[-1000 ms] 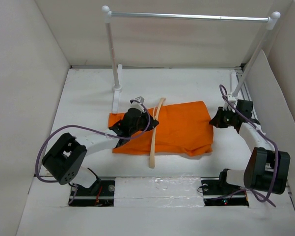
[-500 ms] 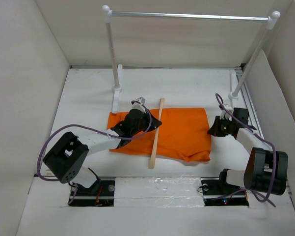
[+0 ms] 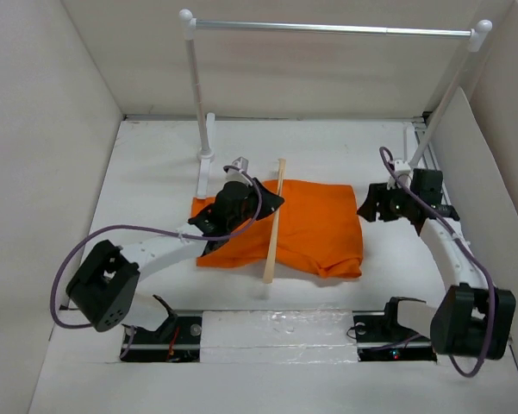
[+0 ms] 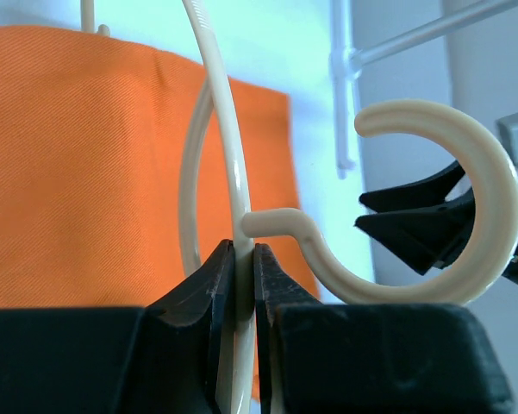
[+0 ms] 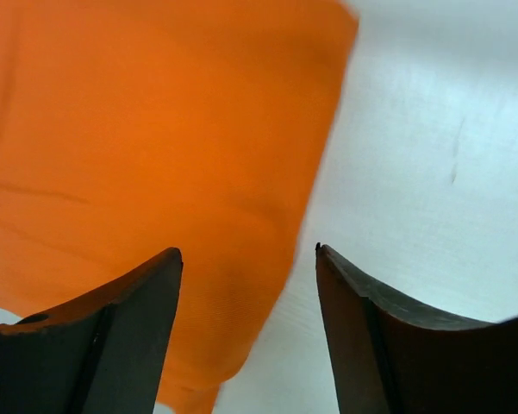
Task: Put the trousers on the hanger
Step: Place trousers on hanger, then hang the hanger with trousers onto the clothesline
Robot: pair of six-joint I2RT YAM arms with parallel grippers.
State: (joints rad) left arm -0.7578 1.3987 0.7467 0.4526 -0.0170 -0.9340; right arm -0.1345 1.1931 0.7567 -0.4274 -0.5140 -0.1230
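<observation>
The trousers lie through the hanger [image 3: 274, 233], with cloth on both sides of it, so they will fold over it when my left gripper lifts it. My right gripper should take hold of the hanger next, not the cloth.
The orange trousers [image 3: 315, 226] lie folded flat on the white table, and they show in both wrist views [image 4: 86, 155] [image 5: 146, 147]. The pale beige hanger [image 3: 274, 233] crosses them, its lower end sticking out toward the near edge. My left gripper [image 3: 257, 200] is shut on the hanger's thin frame just below the hook [image 4: 448, 207], over the trousers' left part. My right gripper [image 3: 368, 210] hovers open at the trousers' right edge, with the cloth edge below the gap between its fingers [image 5: 371, 328], which hold nothing.
A silver rail [image 3: 332, 28] on two white posts [image 3: 198, 95] stands at the back. White walls enclose the table on three sides. The right post's foot [image 3: 411, 159] is close behind my right gripper.
My right gripper has opened and let go of the trousers' right edge. My left gripper has carried the hanger slightly toward the back, and the trousers have shifted with it.
</observation>
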